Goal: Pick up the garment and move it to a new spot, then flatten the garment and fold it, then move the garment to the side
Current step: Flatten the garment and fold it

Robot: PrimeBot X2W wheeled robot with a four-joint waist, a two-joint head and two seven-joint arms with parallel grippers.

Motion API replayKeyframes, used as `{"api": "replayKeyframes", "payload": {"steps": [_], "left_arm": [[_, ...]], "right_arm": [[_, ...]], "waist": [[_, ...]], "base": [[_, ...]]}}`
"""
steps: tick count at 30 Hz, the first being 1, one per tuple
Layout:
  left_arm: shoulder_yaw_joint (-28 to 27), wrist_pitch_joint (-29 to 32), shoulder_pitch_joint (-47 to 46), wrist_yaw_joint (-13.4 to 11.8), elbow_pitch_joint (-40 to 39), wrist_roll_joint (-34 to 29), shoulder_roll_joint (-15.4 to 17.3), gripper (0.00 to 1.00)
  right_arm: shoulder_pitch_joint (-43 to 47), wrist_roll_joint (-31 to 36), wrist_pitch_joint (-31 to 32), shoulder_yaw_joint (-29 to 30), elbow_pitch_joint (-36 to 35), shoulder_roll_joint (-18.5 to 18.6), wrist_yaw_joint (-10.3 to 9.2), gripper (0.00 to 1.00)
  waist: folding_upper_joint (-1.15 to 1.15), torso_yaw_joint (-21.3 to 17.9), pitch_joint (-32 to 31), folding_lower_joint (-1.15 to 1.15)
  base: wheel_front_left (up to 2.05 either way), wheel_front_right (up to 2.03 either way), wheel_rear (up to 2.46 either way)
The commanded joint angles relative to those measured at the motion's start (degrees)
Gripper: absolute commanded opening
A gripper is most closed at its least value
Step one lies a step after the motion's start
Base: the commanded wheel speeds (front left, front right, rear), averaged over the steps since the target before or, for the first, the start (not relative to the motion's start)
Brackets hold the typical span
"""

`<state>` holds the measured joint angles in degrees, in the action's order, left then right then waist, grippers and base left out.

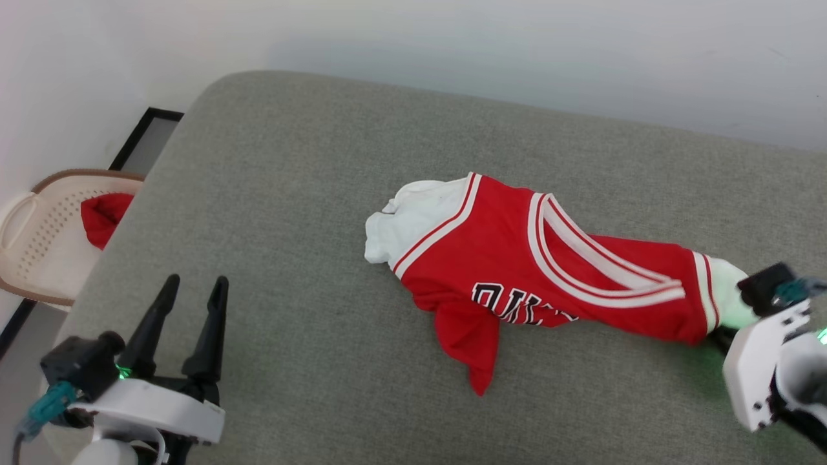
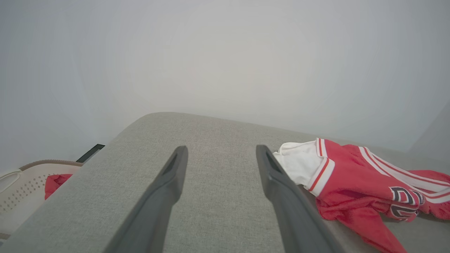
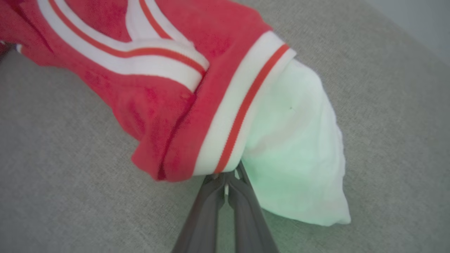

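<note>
My right gripper lifts the garment by the striped trim at the white sleeve next and should lay it down farther outward, because the red body [image 1: 496,248] still lies bunched up.
The garment [image 1: 517,258], a red jersey with white sleeves and striped trim, lies crumpled across the middle and right of a grey cushion [image 1: 291,161]. My right gripper [image 3: 226,177] is shut on the jersey's edge, where the striped seam meets a white sleeve. In the head view that gripper [image 1: 720,337] sits at the garment's right end, its fingers tucked under the cloth. My left gripper [image 1: 197,281] stands open at the lower left, well away from the jersey. Its two fingers frame bare cushion, with the garment [image 2: 351,168] off to their right.
A beige perforated basket [image 1: 45,239] with a small red cloth [image 1: 103,216] in it stands beside the cushion's left edge. A pale wall runs behind the cushion. A dark-framed panel [image 1: 145,139] lies by the wall at the left.
</note>
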<state>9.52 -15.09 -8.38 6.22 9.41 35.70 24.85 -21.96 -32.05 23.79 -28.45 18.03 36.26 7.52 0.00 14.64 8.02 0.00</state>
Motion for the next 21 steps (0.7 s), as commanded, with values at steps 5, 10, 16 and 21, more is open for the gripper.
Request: {"api": "replayKeyframes", "payload": {"steps": [5, 10, 16, 21], "left_arm": [[-0.32, -0.02, 1.63, 0.9, -0.18, -1.09, -1.13, 1.0], [0.8, -0.02, 0.63, 1.19, -0.3, -1.48, -2.27, 1.0], [2.94, -0.02, -1.05, 1.37, -0.72, -2.0, -3.17, 1.0], [5.31, -0.02, -2.79, 1.27, -1.61, -1.5, -3.68, 1.0]], "right_arm": [[-3.58, -0.3, 0.72, 3.23, -1.56, 2.23, -0.06, 0.0], [-7.17, 1.01, 0.83, 6.4, -0.28, 2.62, -0.06, 0.0], [-11.39, 3.21, -0.98, 8.06, 4.2, 1.87, -0.06, 0.0], [-15.85, 3.9, -3.38, 8.82, 11.43, 1.09, -0.06, 0.0]], "waist": [[0.0, 0.28, -0.33, 0.0], [0.0, 1.61, 0.37, 0.0], [0.0, 3.36, 1.63, 0.0], [0.0, 5.45, 3.42, 0.0]], "base": [[0.0, 0.0, 0.0], [0.0, 0.0, 0.0], [0.0, 0.0, 0.0], [0.0, 0.0, 0.0]]}}
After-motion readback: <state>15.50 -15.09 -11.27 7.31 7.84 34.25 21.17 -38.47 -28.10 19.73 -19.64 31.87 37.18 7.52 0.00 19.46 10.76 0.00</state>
